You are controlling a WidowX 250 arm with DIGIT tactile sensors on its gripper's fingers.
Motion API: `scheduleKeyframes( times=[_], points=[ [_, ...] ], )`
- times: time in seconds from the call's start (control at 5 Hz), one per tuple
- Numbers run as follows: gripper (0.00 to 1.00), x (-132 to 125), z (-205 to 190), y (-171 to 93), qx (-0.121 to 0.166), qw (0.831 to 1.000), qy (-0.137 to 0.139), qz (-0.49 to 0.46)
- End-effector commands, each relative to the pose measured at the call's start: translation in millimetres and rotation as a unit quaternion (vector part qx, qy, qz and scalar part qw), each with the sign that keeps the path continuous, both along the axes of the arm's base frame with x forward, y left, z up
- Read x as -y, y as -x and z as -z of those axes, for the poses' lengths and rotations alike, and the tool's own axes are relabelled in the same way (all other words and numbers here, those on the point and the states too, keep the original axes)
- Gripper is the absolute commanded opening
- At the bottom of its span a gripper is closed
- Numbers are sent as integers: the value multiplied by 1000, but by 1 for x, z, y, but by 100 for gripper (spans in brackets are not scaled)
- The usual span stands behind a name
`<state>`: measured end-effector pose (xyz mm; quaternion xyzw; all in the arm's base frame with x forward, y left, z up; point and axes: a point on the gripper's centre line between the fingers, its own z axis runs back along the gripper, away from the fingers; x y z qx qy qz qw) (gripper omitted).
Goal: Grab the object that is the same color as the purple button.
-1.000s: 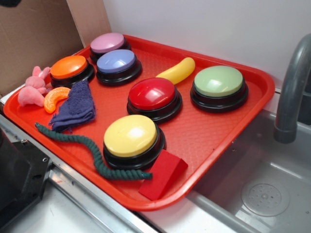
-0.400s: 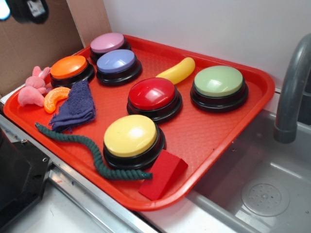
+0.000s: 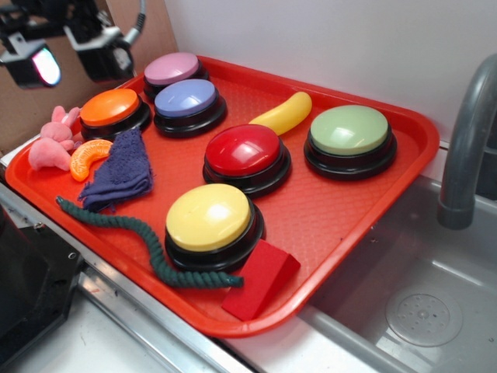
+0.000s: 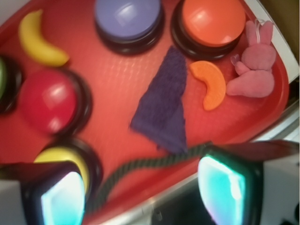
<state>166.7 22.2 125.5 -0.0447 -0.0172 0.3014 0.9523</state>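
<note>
I will grab the dark indigo-purple rag by its middle (image 3: 123, 169) with my gripper next. That picks up the object that matches the purple button (image 3: 186, 99).
The object, a dark indigo-purple cloth rag (image 3: 120, 169), lies flat on the left part of the red tray (image 3: 334, 210), just in front of the orange button (image 3: 111, 107). The purple button (image 3: 186, 99) of similar colour stands behind it to the right. My gripper (image 3: 68, 58) hangs open high over the tray's back left corner, up and left of the rag and apart from it. In the wrist view the rag (image 4: 164, 105) lies in the middle, ahead of my open gripper (image 4: 145, 192), with nothing between the fingers.
Beside the rag lie an orange slice (image 3: 88, 158), a pink plush toy (image 3: 54, 141) and a dark green rope (image 3: 140, 237). Yellow (image 3: 210, 217), red (image 3: 244, 150), green (image 3: 349, 130) and pink-lilac (image 3: 172, 68) buttons, a banana (image 3: 286, 113) and a red block (image 3: 262, 278) share the tray. Sink and faucet (image 3: 466, 140) right.
My gripper has come down into the exterior view at the top left, from barely showing to both fingers visible over the tray's back left corner. Nothing on the tray has moved.
</note>
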Motion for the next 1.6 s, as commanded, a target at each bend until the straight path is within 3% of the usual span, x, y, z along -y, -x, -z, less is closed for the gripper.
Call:
scheduleKeyframes(
  times=[0.0,0.2,0.6,0.8,1.0,1.4],
  points=[
    [100,-35,50,-24,14,995,-35,-92],
    [100,-44,76,-29,19,990,-42,-131],
    [100,-48,114,-30,10,989,-19,-148],
    [90,-43,118,-30,14,990,-21,-137],
    [0,-42,117,-27,31,990,-3,-136],
    [0,-42,90,-30,45,996,-15,-79]
  ],
)
